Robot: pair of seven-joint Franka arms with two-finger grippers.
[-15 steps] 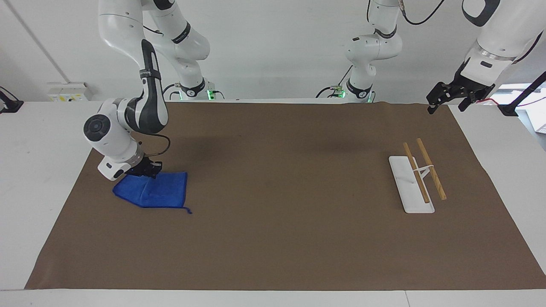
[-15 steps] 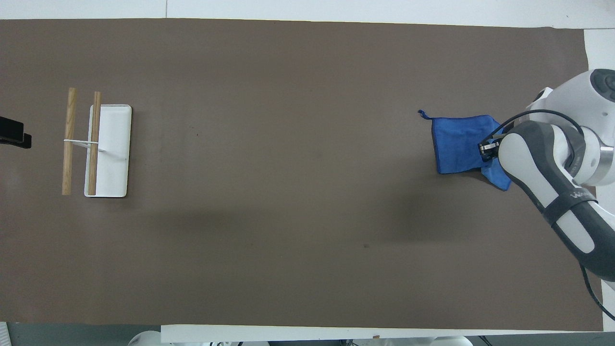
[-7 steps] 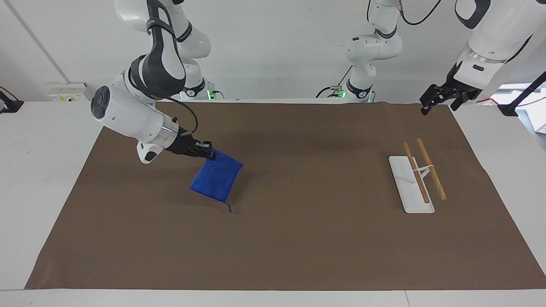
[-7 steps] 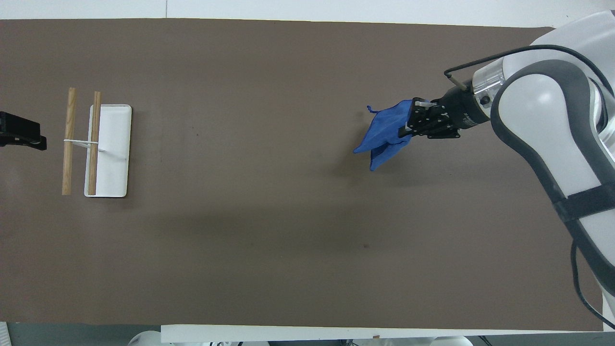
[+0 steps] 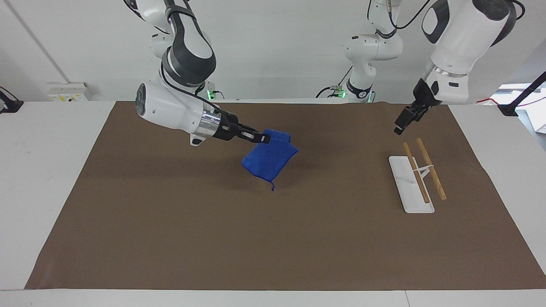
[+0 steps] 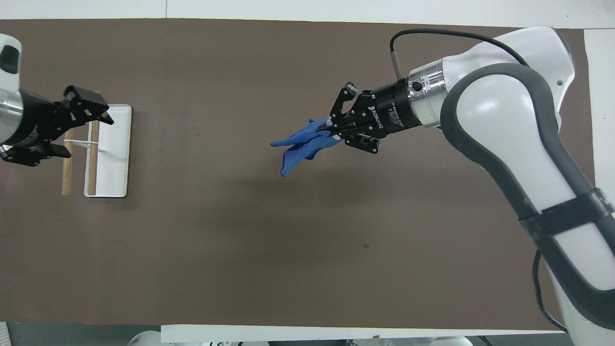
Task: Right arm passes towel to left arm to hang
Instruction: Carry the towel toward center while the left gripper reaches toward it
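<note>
Next, my left gripper grabs the towel's loose corner that sticks out, since the blue towel hangs slack (image 6: 308, 142) from my right gripper.
My right gripper (image 5: 263, 137) is shut on one edge of the blue towel (image 5: 271, 161) and holds it in the air over the middle of the brown mat. The towel hangs down from the fingers with its short tail lowest. In the overhead view the right gripper (image 6: 332, 130) points toward the left arm's end, with the towel (image 6: 299, 145) trailing from it. My left gripper (image 5: 403, 122) is open and empty, raised in the air. In the overhead view the left gripper (image 6: 85, 132) is over the hanging rack (image 6: 114, 158).
The rack (image 5: 410, 189) has a white base and two wooden bars (image 5: 431, 169) and stands at the left arm's end of the table. The brown mat (image 5: 273, 243) covers most of the table. The two arms' white bases stand at the robots' edge.
My right gripper has lifted the towel off the mat and carried it from the right arm's end toward the middle. My left gripper has swung in over the rack.
</note>
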